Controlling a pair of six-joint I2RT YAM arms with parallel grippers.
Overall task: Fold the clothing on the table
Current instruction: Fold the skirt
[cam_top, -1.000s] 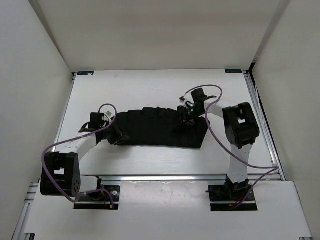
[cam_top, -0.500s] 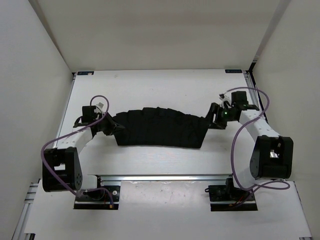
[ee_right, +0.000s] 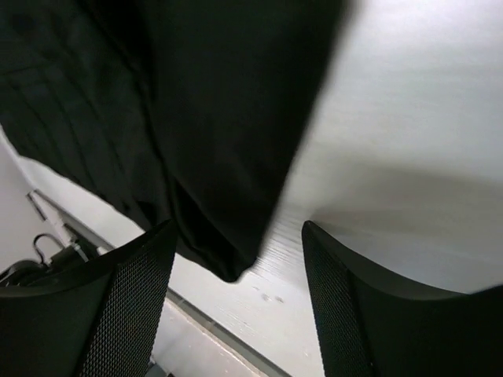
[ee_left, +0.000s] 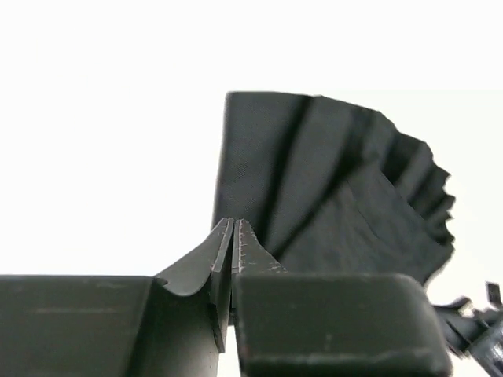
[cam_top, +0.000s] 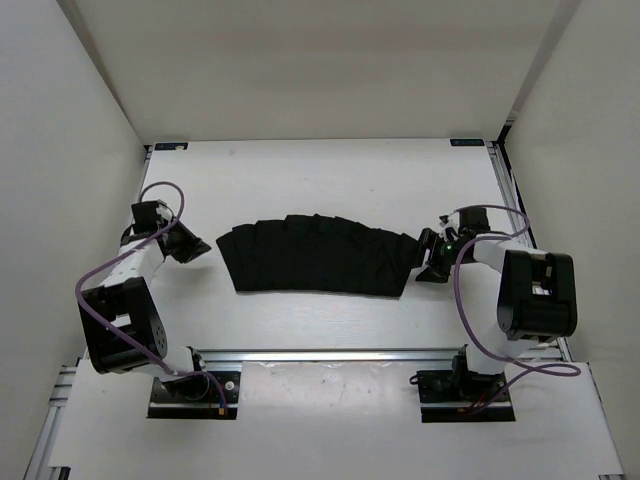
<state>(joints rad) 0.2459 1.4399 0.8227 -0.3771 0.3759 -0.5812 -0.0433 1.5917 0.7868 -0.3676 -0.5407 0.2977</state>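
Note:
I should fold the nearest end of the clothing [cam_top: 315, 255] over the rest, so my right gripper should next grab it by the loose edge of its nearest end [cam_top: 407, 276].
The clothing [cam_top: 315, 255], a black pleated garment, lies spread flat across the middle of the white table [cam_top: 320, 175]. My left gripper [cam_top: 197, 247] hovers just off its left edge, apart from it. In the left wrist view the left gripper [ee_left: 234, 224] is shut with nothing between its fingers, and the clothing [ee_left: 330, 188] fans out beyond. My right gripper [cam_top: 428, 258] stands at the garment's right end. Seen from the right wrist, the right gripper [ee_right: 240, 232] is wide open, with a corner of the clothing [ee_right: 220, 118] lying loose ahead of the gap.
White walls enclose the table on three sides. A metal rail [cam_top: 330, 353] runs along the near edge by the arm bases. Small blue marks [cam_top: 170, 146] sit at the far corners. Purple cables [cam_top: 100, 290] loop off both arms.
Both arms swung outward from over the garment to its two ends. The clothing still lies as it did before. The right gripper stayed open; the left gripper closed empty.

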